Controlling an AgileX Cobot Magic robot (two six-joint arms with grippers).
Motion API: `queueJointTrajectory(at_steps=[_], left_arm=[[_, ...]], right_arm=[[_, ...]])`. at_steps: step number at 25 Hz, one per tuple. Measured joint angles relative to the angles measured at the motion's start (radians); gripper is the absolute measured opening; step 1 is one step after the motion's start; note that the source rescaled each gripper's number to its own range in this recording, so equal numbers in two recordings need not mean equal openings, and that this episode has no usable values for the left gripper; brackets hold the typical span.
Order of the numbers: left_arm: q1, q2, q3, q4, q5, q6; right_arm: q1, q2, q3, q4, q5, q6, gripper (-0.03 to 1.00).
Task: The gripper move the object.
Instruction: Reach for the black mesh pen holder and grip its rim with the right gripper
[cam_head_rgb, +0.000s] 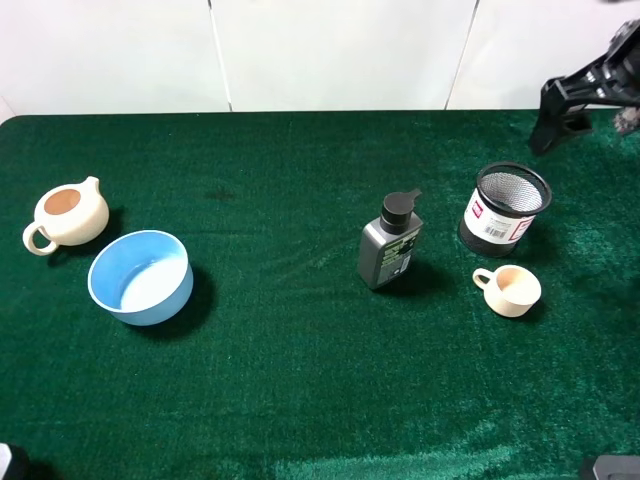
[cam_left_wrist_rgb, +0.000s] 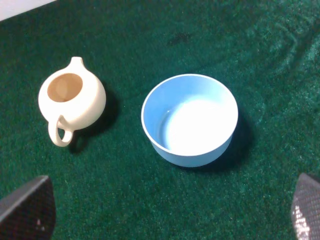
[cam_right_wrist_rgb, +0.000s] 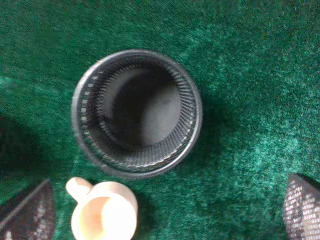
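Note:
My right gripper grabs the black wire-mesh pen cup by its round open rim (cam_head_rgb: 548, 194) (cam_right_wrist_rgb: 198, 114) next, to move the cup.
The black wire-mesh pen cup (cam_head_rgb: 505, 209) with a white and red barcode label stands upright on the green cloth at the right. In the right wrist view I look straight down into the pen cup (cam_right_wrist_rgb: 137, 112), which is empty. My right gripper (cam_head_rgb: 556, 118) hangs above and behind it, open, with its fingertips (cam_right_wrist_rgb: 27, 212) spread wide at the frame's corners and holding nothing. My left gripper (cam_left_wrist_rgb: 165, 212) is open and empty above the left side of the table, out of the high view.
A small cream cup (cam_head_rgb: 510, 290) sits just in front of the pen cup; it also shows in the right wrist view (cam_right_wrist_rgb: 102, 210). A grey pump bottle (cam_head_rgb: 391, 243) stands left of it. A blue bowl (cam_head_rgb: 140, 276) and a cream teapot (cam_head_rgb: 68, 213) are at the left.

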Motion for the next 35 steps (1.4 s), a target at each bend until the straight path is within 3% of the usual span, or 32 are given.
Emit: queueJointTrajectory(at_steps=[11,33,35], left_arm=[[0.0,0.0,0.0,0.0,0.0,0.0],[0.0,0.0,0.0,0.0,0.0,0.0],[0.0,0.0,0.0,0.0,0.0,0.0]], right_arm=[[-0.063,0.194,-0.015,0.018,-0.083,-0.117,0.99],[-0.066,0.396,-0.018,0.098,-0.175,-0.171,0.99],[-0.066,0.399,-0.018,0.098,-0.181,-0.171,0.96]])
